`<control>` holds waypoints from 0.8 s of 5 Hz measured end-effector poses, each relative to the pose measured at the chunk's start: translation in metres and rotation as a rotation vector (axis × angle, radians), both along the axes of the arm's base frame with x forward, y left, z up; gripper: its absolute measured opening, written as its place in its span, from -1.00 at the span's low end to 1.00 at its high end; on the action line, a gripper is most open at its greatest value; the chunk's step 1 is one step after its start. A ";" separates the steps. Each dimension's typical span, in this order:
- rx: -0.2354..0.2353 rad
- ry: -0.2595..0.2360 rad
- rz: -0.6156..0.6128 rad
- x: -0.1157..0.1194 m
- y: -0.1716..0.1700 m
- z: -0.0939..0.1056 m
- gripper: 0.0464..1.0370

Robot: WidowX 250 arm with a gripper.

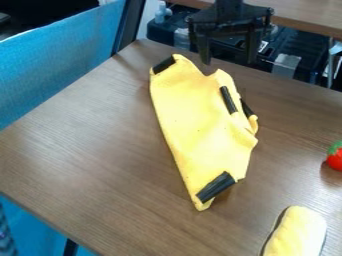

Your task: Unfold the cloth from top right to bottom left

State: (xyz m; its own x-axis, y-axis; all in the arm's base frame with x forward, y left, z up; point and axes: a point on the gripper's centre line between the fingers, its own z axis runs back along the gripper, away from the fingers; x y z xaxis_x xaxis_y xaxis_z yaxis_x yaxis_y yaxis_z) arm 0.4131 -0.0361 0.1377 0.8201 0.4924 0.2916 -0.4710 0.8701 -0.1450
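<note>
The yellow cloth (197,122) needs to be unfolded across the brown table, so my gripper should next grab it by its folded-over corner with the black piece of cloth.
The gripper (228,52) hangs at the top of the view, above the table's far edge, open with its two fingers wide apart and nothing between them. Below it the yellow cloth (197,122) lies folded on the brown table, long and narrow, running from the upper middle down to a point near the lower middle. Black strips mark its upper left corner, its right side and its bottom tip. The right side is bunched in small folds. The cloth and the gripper appear apart.
A red strawberry-like toy with a green top (335,157) sits at the right edge. A yellow rounded object (296,233) lies at the lower right. The wooden table (87,145) ends along a slanting left edge, beside a blue panel (60,60). Black equipment stands beyond the far edge.
</note>
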 end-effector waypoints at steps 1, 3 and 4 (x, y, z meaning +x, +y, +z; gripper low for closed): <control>0.003 0.037 0.004 0.000 0.000 -0.014 0.92; 0.072 0.135 0.061 0.005 0.007 -0.058 0.92; 0.079 0.163 0.056 0.010 0.005 -0.067 0.92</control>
